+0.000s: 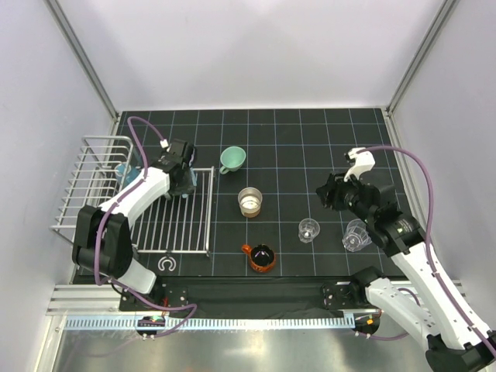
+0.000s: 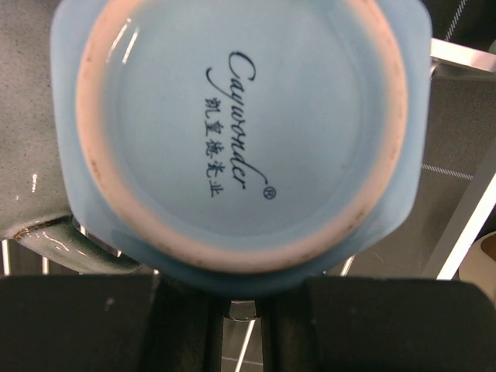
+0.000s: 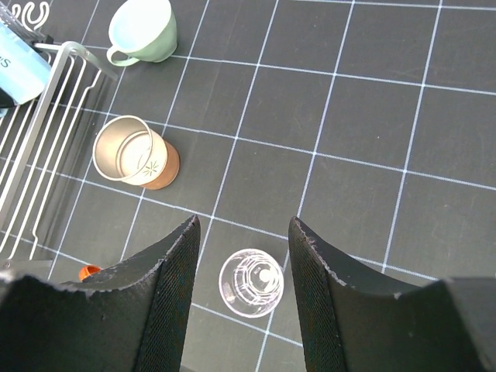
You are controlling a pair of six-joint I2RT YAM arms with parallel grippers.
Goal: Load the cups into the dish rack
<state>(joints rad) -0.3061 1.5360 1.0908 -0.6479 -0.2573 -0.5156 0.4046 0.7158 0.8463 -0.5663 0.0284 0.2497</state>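
Observation:
The blue cup is over the rack's flat slats beside the grey cup and would land bottom-up, so my left gripper lets go now.
My left gripper [image 1: 182,180] is over the flat slatted part of the dish rack [image 1: 186,229], shut on a blue cup [image 2: 240,132]. The cup's printed bottom fills the left wrist view above the nearly closed fingers [image 2: 93,325]. A grey cup [image 2: 27,116] sits right beside it. My right gripper [image 3: 244,225] hangs open above an upright clear cup [image 3: 250,283], touching nothing. On the mat stand a mint green cup [image 1: 232,159], a beige and brown cup [image 1: 249,201], an orange cup [image 1: 260,256] and the clear cup [image 1: 309,229]. A second clear cup [image 1: 356,236] lies by the right arm.
The rack's raised basket part [image 1: 93,174] stands at the far left against the white wall. A small white horseshoe-shaped piece [image 1: 165,264] lies near the rack's front edge. White walls close in the black gridded mat on three sides.

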